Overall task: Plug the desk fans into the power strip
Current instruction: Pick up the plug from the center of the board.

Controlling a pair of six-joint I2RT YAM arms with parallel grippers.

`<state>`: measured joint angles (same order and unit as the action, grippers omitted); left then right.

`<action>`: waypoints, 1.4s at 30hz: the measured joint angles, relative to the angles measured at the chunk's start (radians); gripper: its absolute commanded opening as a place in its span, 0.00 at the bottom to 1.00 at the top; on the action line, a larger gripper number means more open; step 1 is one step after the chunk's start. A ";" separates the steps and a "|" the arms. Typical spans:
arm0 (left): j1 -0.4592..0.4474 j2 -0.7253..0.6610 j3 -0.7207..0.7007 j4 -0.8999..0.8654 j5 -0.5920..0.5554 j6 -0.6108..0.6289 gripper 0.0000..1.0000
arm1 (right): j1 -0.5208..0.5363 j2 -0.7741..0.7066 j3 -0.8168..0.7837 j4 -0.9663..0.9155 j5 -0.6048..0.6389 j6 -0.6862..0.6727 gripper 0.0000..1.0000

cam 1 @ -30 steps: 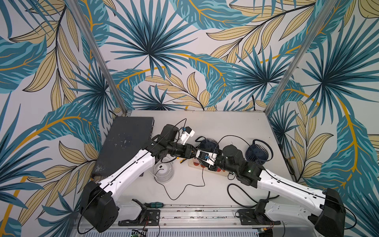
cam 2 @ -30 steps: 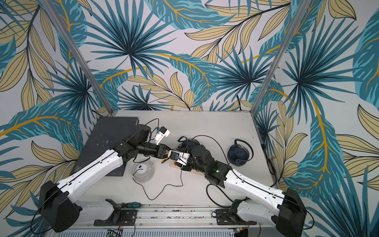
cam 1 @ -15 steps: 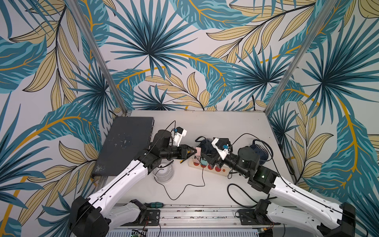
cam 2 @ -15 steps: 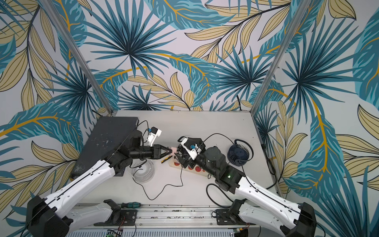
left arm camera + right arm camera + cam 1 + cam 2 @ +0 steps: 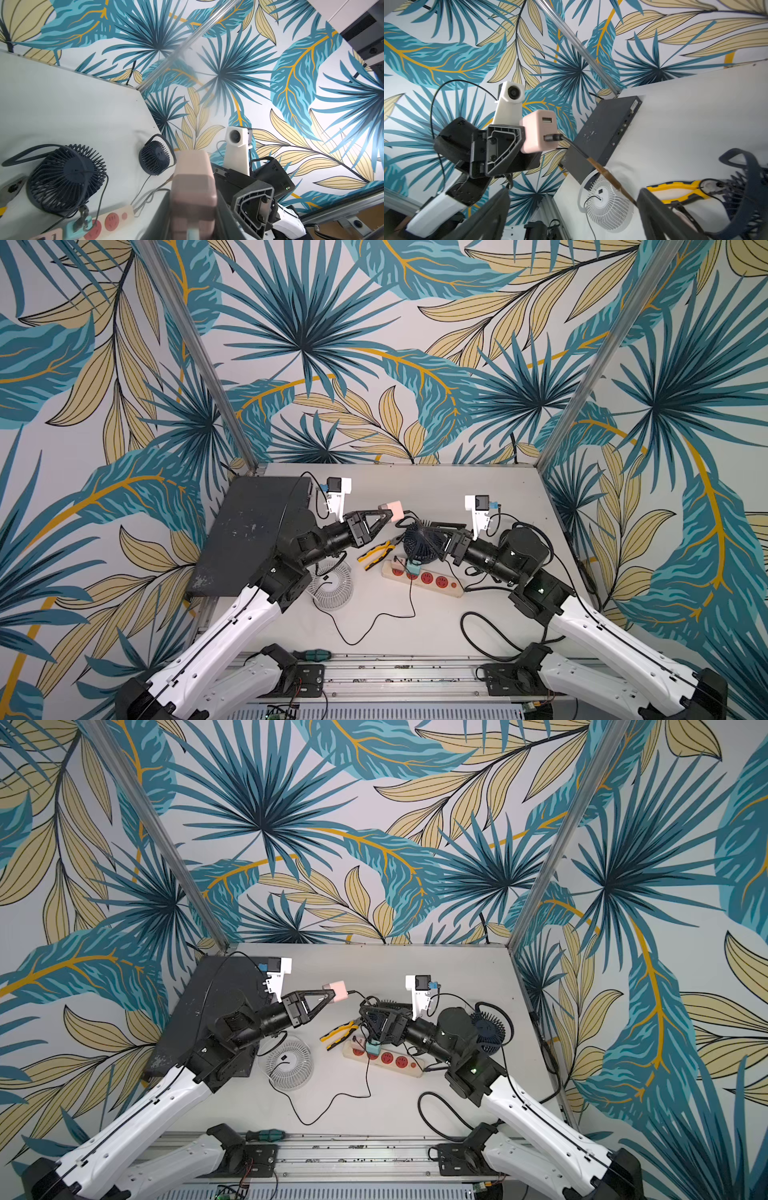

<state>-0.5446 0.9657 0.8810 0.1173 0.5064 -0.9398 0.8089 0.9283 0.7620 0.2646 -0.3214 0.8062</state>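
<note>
I need to grab the pink USB adapter with my right gripper next, by the sides of its corded end, so the opposite end stays free to plug in.
The cream power strip (image 5: pixel 432 584) (image 5: pixel 415 1071) (image 5: pixel 128 211) lies mid-table, with a teal adapter (image 5: pixel 413 569) in one red socket. My left gripper (image 5: pixel 390 512) (image 5: pixel 332 992) (image 5: pixel 194 207) is shut on a pink USB adapter (image 5: pixel 394 509) (image 5: pixel 539 133), held in the air behind and left of the strip. A cord (image 5: pixel 571 145) hangs from the adapter toward the dark fan (image 5: pixel 417 541) (image 5: pixel 62 178) behind the strip. My right gripper (image 5: pixel 432 541) (image 5: pixel 368 1023) (image 5: pixel 574 207) stands open and empty beside that fan. A white fan (image 5: pixel 332 585) (image 5: pixel 606 205) lies flat to the left.
Yellow-handled pliers (image 5: pixel 376 553) (image 5: pixel 675 187) lie just left of the strip. A second dark fan (image 5: pixel 490 1029) (image 5: pixel 154 158) sits behind my right arm. A black flat box (image 5: pixel 249 535) fills the left side. A screwdriver (image 5: pixel 311 654) lies at the front rail. Loose black cords (image 5: pixel 486 630) cross the front.
My right gripper has opened and drawn back to the right from over the strip. The left gripper has lifted the pink adapter up and toward the back.
</note>
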 measured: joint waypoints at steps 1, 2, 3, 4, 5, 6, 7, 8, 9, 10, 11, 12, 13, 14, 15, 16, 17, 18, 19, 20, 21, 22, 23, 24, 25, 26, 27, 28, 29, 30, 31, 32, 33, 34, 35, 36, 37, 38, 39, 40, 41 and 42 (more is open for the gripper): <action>-0.003 0.001 0.000 0.005 0.009 -0.004 0.10 | -0.006 0.013 0.015 0.010 -0.030 0.026 0.97; -0.007 0.002 0.000 0.008 0.018 -0.010 0.10 | -0.015 0.028 0.035 0.016 -0.057 0.043 0.97; -0.011 0.002 0.000 0.010 0.027 -0.013 0.10 | -0.025 0.045 0.061 0.019 -0.083 0.056 0.97; -0.014 0.002 0.000 0.015 0.036 -0.016 0.10 | -0.035 0.062 0.088 0.018 -0.105 0.063 0.97; -0.017 0.002 0.000 0.021 0.044 -0.019 0.10 | -0.043 0.075 0.111 0.019 -0.119 0.066 0.97; -0.019 0.001 0.000 0.026 0.053 -0.021 0.10 | -0.054 0.086 0.134 0.016 -0.135 0.066 0.97; -0.021 0.001 0.000 0.029 0.060 -0.022 0.10 | -0.063 0.093 0.150 0.015 -0.149 0.066 0.97; -0.024 0.001 0.000 0.033 0.070 -0.024 0.09 | -0.076 0.101 0.167 0.014 -0.173 0.064 0.97; -0.024 0.001 0.000 0.036 0.076 -0.027 0.09 | -0.085 0.109 0.177 0.014 -0.192 0.061 0.96; -0.024 0.001 0.000 0.040 0.084 -0.030 0.10 | -0.093 0.119 0.185 0.012 -0.214 0.057 0.94; -0.024 0.001 0.000 0.044 0.089 -0.031 0.10 | -0.100 0.134 0.196 0.007 -0.239 0.051 0.91; -0.026 0.001 0.000 0.049 0.097 -0.034 0.09 | -0.103 0.151 0.206 0.002 -0.262 0.043 0.88; -0.028 0.001 0.000 0.052 0.102 -0.037 0.09 | -0.106 0.171 0.218 -0.003 -0.291 0.040 0.85; -0.031 0.001 0.000 0.055 0.106 -0.038 0.10 | -0.106 0.190 0.229 -0.009 -0.319 0.035 0.82; -0.032 0.001 0.000 0.058 0.109 -0.039 0.09 | -0.106 0.206 0.236 -0.012 -0.341 0.030 0.79; -0.034 0.001 0.000 0.060 0.112 -0.040 0.09 | -0.106 0.219 0.243 -0.016 -0.367 0.029 0.77; -0.035 0.001 0.000 0.063 0.113 -0.042 0.09 | -0.106 0.229 0.246 -0.018 -0.389 0.029 0.75; -0.036 0.001 0.000 0.068 0.116 -0.043 0.09 | -0.106 0.234 0.249 -0.018 -0.411 0.028 0.72; -0.036 0.001 0.000 0.072 0.117 -0.045 0.09 | -0.106 0.238 0.253 -0.015 -0.435 0.031 0.70; -0.037 0.001 0.000 0.076 0.119 -0.046 0.09 | -0.106 0.241 0.256 -0.011 -0.455 0.036 0.67; -0.037 0.001 0.000 0.080 0.119 -0.048 0.09 | -0.106 0.243 0.257 -0.002 -0.478 0.043 0.63; -0.037 0.001 0.000 0.083 0.120 -0.050 0.09 | -0.106 0.244 0.258 0.007 -0.496 0.050 0.61; -0.037 0.001 0.000 0.087 0.122 -0.053 0.09 | -0.106 0.246 0.259 0.016 -0.513 0.056 0.60; -0.037 0.001 0.000 0.089 0.123 -0.054 0.09 | -0.106 0.248 0.260 0.023 -0.525 0.063 0.58; -0.037 0.001 0.000 0.092 0.124 -0.056 0.09 | -0.107 0.249 0.261 0.029 -0.537 0.068 0.56; -0.038 0.001 0.000 0.095 0.126 -0.056 0.09 | -0.107 0.251 0.262 0.032 -0.547 0.073 0.55; -0.039 0.001 0.000 0.097 0.127 -0.056 0.09 | -0.107 0.252 0.263 0.037 -0.556 0.077 0.53; -0.040 0.001 0.000 0.098 0.127 -0.057 0.09 | -0.108 0.254 0.265 0.045 -0.565 0.083 0.52; -0.042 0.002 0.000 0.102 0.129 -0.059 0.09 | -0.108 0.256 0.267 0.053 -0.573 0.089 0.51; -0.043 0.002 -0.002 0.105 0.130 -0.061 0.09 | -0.108 0.259 0.269 0.061 -0.580 0.097 0.50; -0.045 0.002 -0.002 0.107 0.132 -0.062 0.09 | -0.108 0.262 0.271 0.070 -0.586 0.102 0.48; -0.047 0.002 -0.002 0.109 0.134 -0.063 0.09 | -0.108 0.264 0.272 0.077 -0.591 0.107 0.46; -0.049 0.002 -0.002 0.111 0.135 -0.063 0.09 | -0.108 0.266 0.274 0.083 -0.595 0.112 0.45; -0.050 0.002 -0.002 0.111 0.137 -0.063 0.09 | -0.108 0.267 0.275 0.087 -0.599 0.117 0.42; -0.051 0.002 -0.002 0.111 0.138 -0.063 0.09 | -0.108 0.269 0.276 0.092 -0.602 0.122 0.40; -0.053 0.002 -0.002 0.112 0.138 -0.063 0.09 | -0.108 0.271 0.276 0.101 -0.606 0.126 0.36; -0.054 0.002 -0.002 0.114 0.142 -0.064 0.09 | -0.108 0.273 0.277 0.106 -0.608 0.129 0.31; -0.056 0.002 -0.003 0.121 0.142 -0.064 0.09 | -0.109 0.274 0.277 0.109 -0.612 0.135 0.25; -0.056 0.002 -0.005 0.127 0.148 -0.068 0.09 | -0.110 0.275 0.277 0.116 -0.620 0.139 0.20; -0.056 0.002 -0.005 0.135 0.150 -0.072 0.09 | -0.112 0.275 0.277 0.122 -0.623 0.140 0.13; -0.057 0.002 -0.006 0.140 0.152 -0.071 0.12 | -0.113 0.275 0.277 0.124 -0.629 0.142 0.10; -0.057 0.002 -0.007 0.140 0.152 -0.071 0.25 | -0.113 0.275 0.278 0.123 -0.630 0.138 0.08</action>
<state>-0.6018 0.9676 0.8742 0.2573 0.6582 -1.0107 0.6956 1.2030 1.0397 0.3878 -0.9516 0.9443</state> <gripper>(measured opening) 0.310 0.278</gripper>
